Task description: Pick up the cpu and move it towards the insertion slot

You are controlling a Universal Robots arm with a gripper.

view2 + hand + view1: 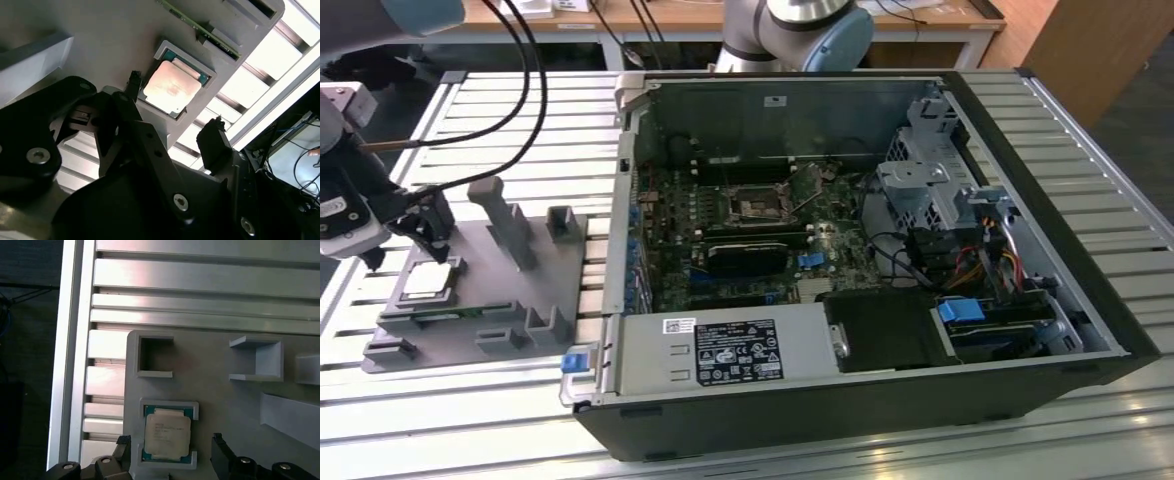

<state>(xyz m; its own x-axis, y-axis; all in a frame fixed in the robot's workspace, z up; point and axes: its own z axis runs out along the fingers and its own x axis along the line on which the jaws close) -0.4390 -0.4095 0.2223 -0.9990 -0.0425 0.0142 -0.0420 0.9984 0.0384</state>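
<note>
My gripper lowers next before it closes on the CPU. Its fingers are still above the CPU (167, 435), which lies below the gap between my fingers' ends.
The cpu (427, 281) is a small silvery square chip lying flat in a recess of the grey fixture (520, 290) at the exterior view's left. My gripper (403, 245) hovers just above it, open, with nothing held. Both wrist views show the cpu (172, 86) (166, 435) between the two black fingertips (216, 131) (218, 444), a gap on each side. The gripper (175, 104) (170, 444) straddles the chip without touching it. The insertion slot (758, 205), a silver-framed square socket, sits on the motherboard inside the open computer case (854, 400).
Upright grey blocks (507, 220) rise from the fixture beside the gripper. A green module strip (200, 25) lies in the fixture near the chip. The slatted aluminium table (480, 420) carries everything. Black cables (527, 80) hang at the back left, and another arm's base (794, 35) stands behind the case.
</note>
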